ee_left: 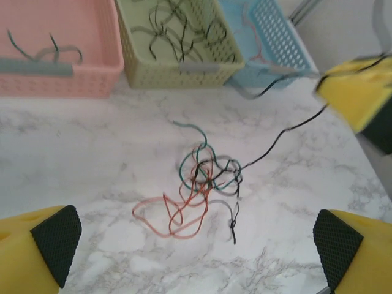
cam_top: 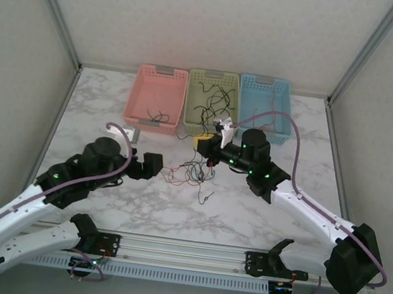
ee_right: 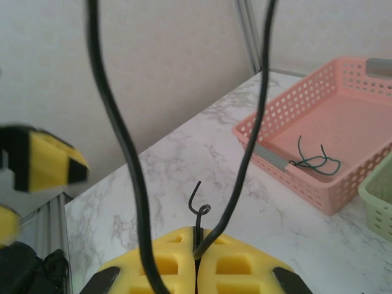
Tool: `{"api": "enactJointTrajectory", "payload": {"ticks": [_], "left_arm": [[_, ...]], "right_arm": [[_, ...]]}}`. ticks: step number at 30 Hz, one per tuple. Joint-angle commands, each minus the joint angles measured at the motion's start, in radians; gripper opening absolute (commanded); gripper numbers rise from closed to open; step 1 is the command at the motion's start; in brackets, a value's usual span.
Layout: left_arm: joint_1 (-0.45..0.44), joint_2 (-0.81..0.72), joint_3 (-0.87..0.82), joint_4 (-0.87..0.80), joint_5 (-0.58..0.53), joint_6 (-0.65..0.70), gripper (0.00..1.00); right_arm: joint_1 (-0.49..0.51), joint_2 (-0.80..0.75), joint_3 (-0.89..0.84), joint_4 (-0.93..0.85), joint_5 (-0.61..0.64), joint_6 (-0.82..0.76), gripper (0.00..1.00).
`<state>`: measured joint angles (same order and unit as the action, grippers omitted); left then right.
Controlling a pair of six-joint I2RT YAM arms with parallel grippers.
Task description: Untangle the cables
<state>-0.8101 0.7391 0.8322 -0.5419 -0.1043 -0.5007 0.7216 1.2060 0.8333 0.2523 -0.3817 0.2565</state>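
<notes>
Next, the left gripper grabs only the red cable, by its loops outside the clump, so that my right gripper gets to untangle black cables.
The cables lie in a small clump of red, green, grey and black strands on the marble table, between the two arms. One black cable runs out of the clump up to my right gripper, whose yellow fingers are shut on it; the pinched black cable loops upward past the camera, with a short curled end poking out at the tips. My left gripper stands open just left of the clump, its pads wide apart with nothing between them.
Three baskets stand along the back: pink with a green wire, green with several dark wires, blue. A single loose wire lies nearer the front. Bare marble lies to the left and right front.
</notes>
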Motion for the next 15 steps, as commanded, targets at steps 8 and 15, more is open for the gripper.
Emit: {"api": "enactJointTrajectory", "payload": {"ticks": [8, 15], "left_arm": [[-0.006, 0.212, -0.235, 0.320, 0.172, -0.027, 0.99], [-0.004, 0.377, -0.217, 0.419, 0.124, 0.016, 1.00]], "right_arm": [[-0.042, -0.047, 0.017, -0.049, 0.013, 0.055, 0.00], [-0.045, -0.054, 0.026, -0.068, -0.006, 0.050, 0.00]]}}
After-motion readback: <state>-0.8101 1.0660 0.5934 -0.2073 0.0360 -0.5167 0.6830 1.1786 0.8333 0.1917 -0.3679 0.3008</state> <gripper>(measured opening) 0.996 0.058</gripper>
